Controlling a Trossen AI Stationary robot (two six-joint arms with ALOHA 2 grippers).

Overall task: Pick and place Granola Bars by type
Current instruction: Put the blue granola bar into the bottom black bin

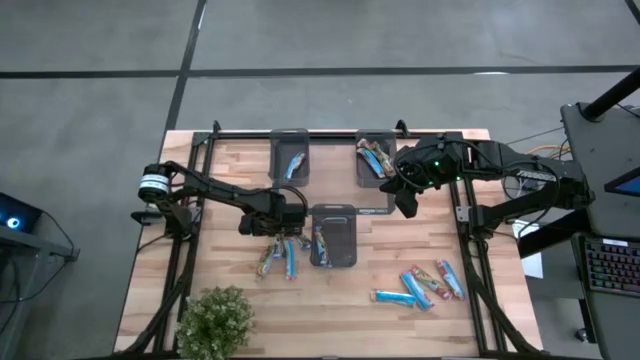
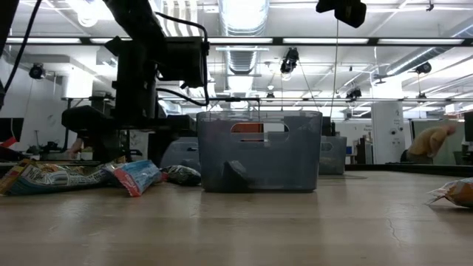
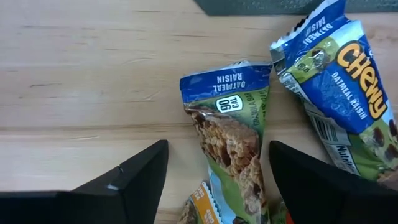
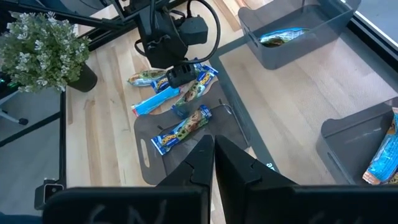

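Note:
The oatmeal raisin bar (image 3: 231, 148) has my fingers on either side of it in the left wrist view, so my left gripper should close on it now.
My left gripper (image 1: 285, 228) (image 3: 217, 144) points down, open, low over a small cluster of Granola Bars (image 1: 279, 257) lying flat on the table left of the middle grey tray (image 1: 333, 212). Its fingers stand on either side of a green and blue oatmeal raisin bar (image 3: 236, 130); a second such bar (image 3: 348, 87) lies beside it. My right gripper (image 1: 405, 205) (image 4: 213, 158) hangs shut and high, near the far right tray (image 1: 362, 172). More bars (image 1: 425, 285) lie loose toward the near right.
The far left tray (image 1: 291, 140) holds one bar, the far right tray several, and the middle tray one (image 1: 321, 240). A potted plant (image 1: 214, 320) stands at the near left corner. Bare wood lies between the middle tray and the loose bars on the right.

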